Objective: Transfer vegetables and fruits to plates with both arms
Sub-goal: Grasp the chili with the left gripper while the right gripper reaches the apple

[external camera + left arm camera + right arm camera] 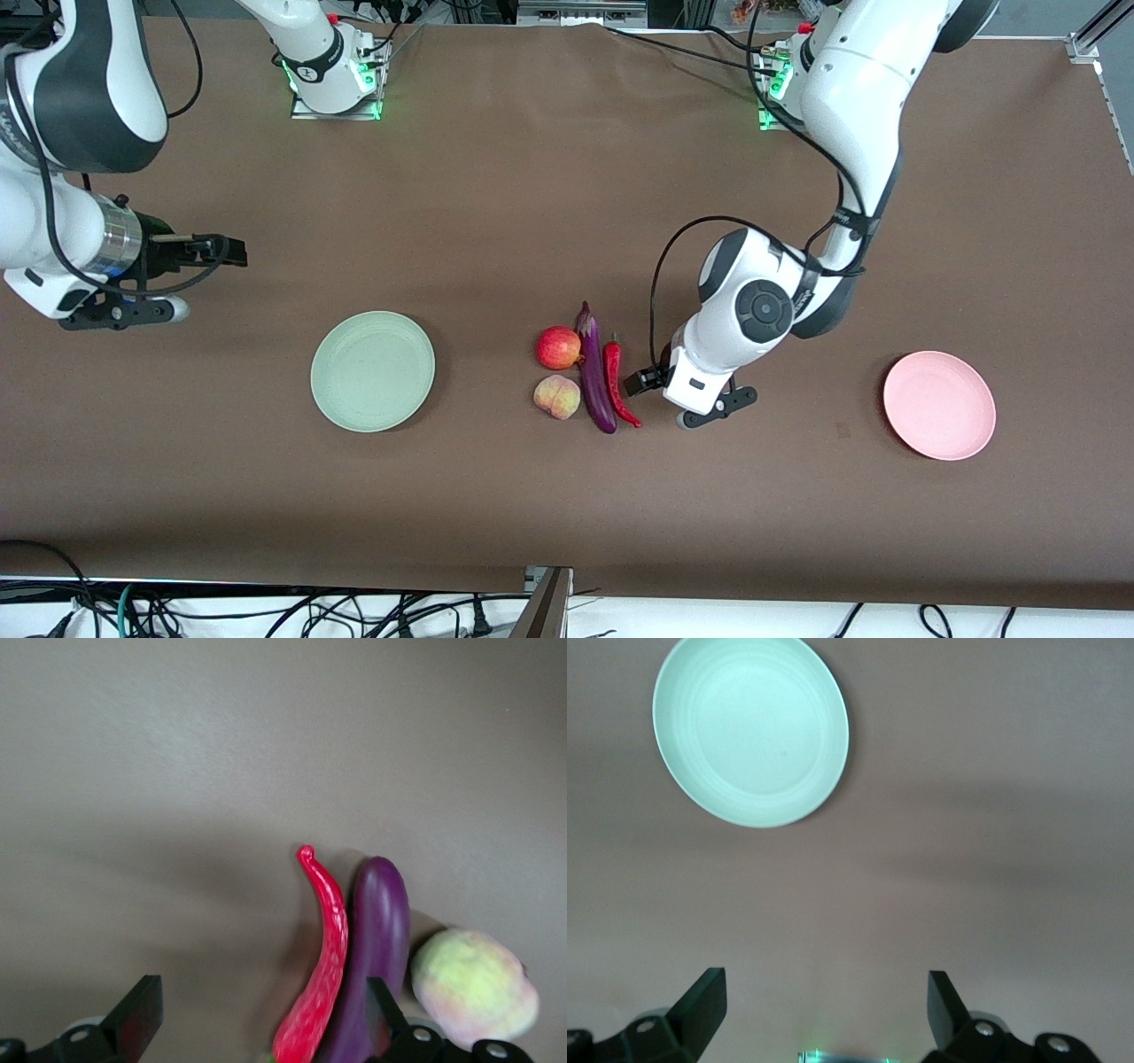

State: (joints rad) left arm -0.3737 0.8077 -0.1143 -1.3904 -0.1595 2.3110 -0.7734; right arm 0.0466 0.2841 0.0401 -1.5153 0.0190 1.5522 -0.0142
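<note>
The red chili needs to go onto the pink plate (939, 405), so my left gripper will pick it up by its thick middle (613, 379) next.
The purple eggplant (596, 377) and the red chili (615, 381) lie side by side mid-table. The red apple (558, 347) and the peach (557, 397) lie beside the eggplant, toward the right arm's end. My left gripper (636, 383) is open and low, right beside the chili. In the left wrist view the chili (323, 974) lies between the open fingers, with the eggplant (376, 948) and the peach (474, 986) next to it. My right gripper (232, 251) is open and empty, waiting near the green plate (372, 370) (750, 729). The pink plate (939, 405) is empty.
The arm bases (337, 80) (780, 89) stand along the table edge farthest from the front camera. Cables and a metal bracket (545, 602) lie past the table's nearest edge. Bare brown tabletop lies between the produce and each plate.
</note>
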